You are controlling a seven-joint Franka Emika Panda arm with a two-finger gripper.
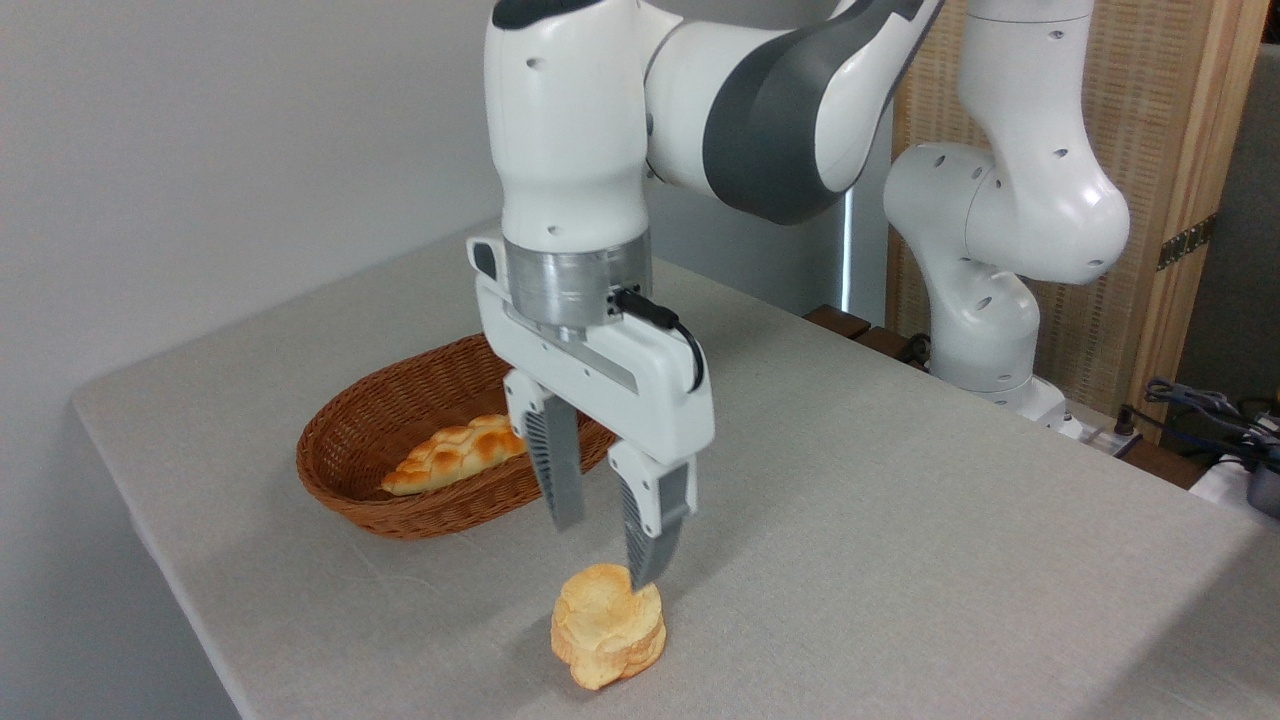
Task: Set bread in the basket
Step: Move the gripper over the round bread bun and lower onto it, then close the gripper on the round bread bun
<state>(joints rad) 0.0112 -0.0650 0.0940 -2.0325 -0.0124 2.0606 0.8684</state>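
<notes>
The gripper grabs the lobed sides of the bread [605,628] next, to put it into the wicker basket [345,470].
The bread [605,628], a small round golden bun with lobed edges, lies on the table. My gripper [605,550] hangs open just above it, fingers pointing down. The right fingertip overlaps the bun's top in the picture, and whether it touches I cannot tell. The left fingertip ends higher and to the left. Nothing is held between the fingers. The oval brown wicker basket [345,470] sits behind and to the left of the bun. My gripper hides the basket's right end.
A long braided golden loaf [455,455] lies inside the basket. The arm's white base [985,330] stands at the table's far right. Cables [1200,405] and a wooden screen [1170,150] are beyond it. The picture's bottom edge runs close below the bun.
</notes>
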